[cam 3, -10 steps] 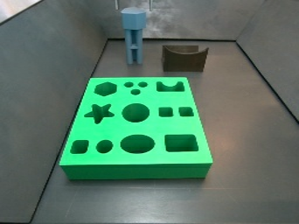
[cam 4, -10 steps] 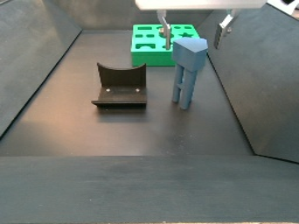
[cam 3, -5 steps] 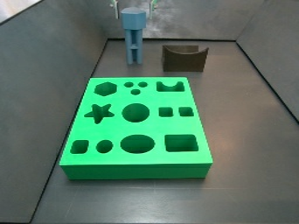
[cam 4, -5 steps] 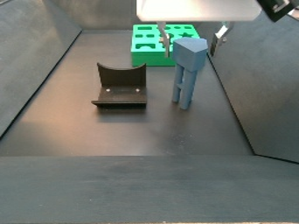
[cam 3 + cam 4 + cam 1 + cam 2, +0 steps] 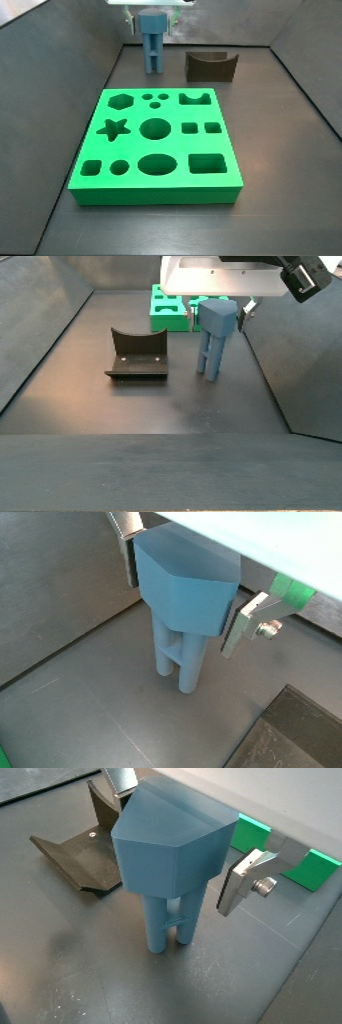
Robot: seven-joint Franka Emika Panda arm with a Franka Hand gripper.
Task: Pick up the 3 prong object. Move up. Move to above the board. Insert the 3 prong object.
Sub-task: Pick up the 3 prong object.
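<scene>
The gripper picks up the 3 prong object by its blocky head (image 5: 187,582) next, which leaves its thin prongs free to go into the board.
The 3 prong object (image 5: 152,48) is a tall light-blue piece standing upright on its thin prongs at the far end of the floor, also seen in a side view (image 5: 215,341). My gripper (image 5: 152,14) has come down over it and is open. In both wrist views the blocky head (image 5: 187,582) (image 5: 163,843) sits between the silver fingers (image 5: 245,618) (image 5: 238,880), with a small gap at the finger that shows fully. The bright-green board (image 5: 158,145) with its cut-out holes lies flat in front of the piece, apart from it.
A dark brown U-notched block (image 5: 211,66) stands beside the light-blue piece, also seen in a side view (image 5: 136,354) and a wrist view (image 5: 78,853). Grey walls enclose the floor on the sides. A corner of the board shows behind the finger (image 5: 315,869).
My gripper has come down from above until its fingers flank the head of the light-blue piece. The piece, the board and the brown block have not moved.
</scene>
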